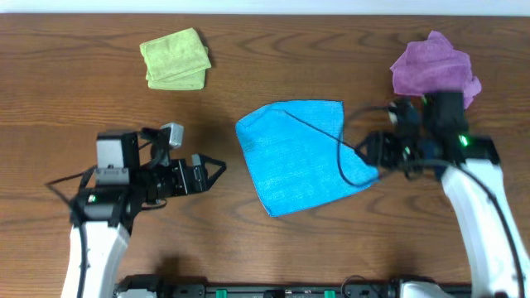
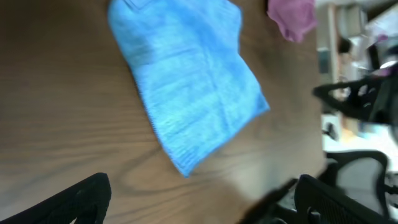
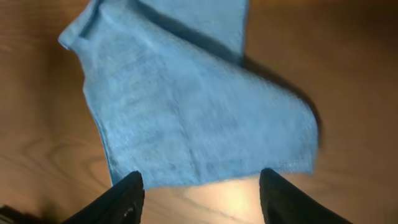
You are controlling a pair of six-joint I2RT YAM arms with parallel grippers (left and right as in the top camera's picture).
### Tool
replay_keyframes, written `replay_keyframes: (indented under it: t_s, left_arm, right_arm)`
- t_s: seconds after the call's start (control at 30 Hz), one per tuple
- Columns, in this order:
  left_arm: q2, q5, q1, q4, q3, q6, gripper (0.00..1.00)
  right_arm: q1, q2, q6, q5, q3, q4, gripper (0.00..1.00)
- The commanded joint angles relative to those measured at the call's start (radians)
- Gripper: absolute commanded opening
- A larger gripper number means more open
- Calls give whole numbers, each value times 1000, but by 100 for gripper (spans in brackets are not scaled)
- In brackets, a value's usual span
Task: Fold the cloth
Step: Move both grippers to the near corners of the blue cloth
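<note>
The left gripper should fold the blue cloth next, so it should grab the blue cloth's near corner and leave the other corner to the right gripper.
A blue cloth lies on the wooden table's middle, folded over once with a diagonal edge. It also shows in the left wrist view and the right wrist view. My left gripper is open and empty, a little left of the cloth's left edge; in the left wrist view its fingers are spread wide. My right gripper is open at the cloth's right edge; in the right wrist view its fingers straddle bare table just off the cloth's near edge.
A folded green cloth lies at the back left. A crumpled purple cloth lies at the back right, just behind my right arm; it also shows in the left wrist view.
</note>
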Motion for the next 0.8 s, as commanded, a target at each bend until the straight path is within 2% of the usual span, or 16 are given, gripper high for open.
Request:
replay_keyframes:
  t_s: [0.0, 0.17, 0.37, 0.6, 0.77]
  left_arm:
    - [64, 110, -3, 33, -40, -50, 95]
    - [126, 175, -3, 193, -149, -185, 95]
    - [135, 166, -34, 407, -281, -383, 95]
    - [158, 43, -173, 621, -371, -618, 95]
    - [206, -36, -280, 707, -377, -690, 95]
  right_arm:
    - [-68, -95, 32, -97, -115, 25, 61]
    - [-130, -182, 38, -119, -227, 26, 63]
    - [-138, -204, 47, -122, -257, 29, 63]
    - [-138, -204, 91, -122, -257, 77, 66]
    - [-138, -204, 106, -123, -257, 91, 67]
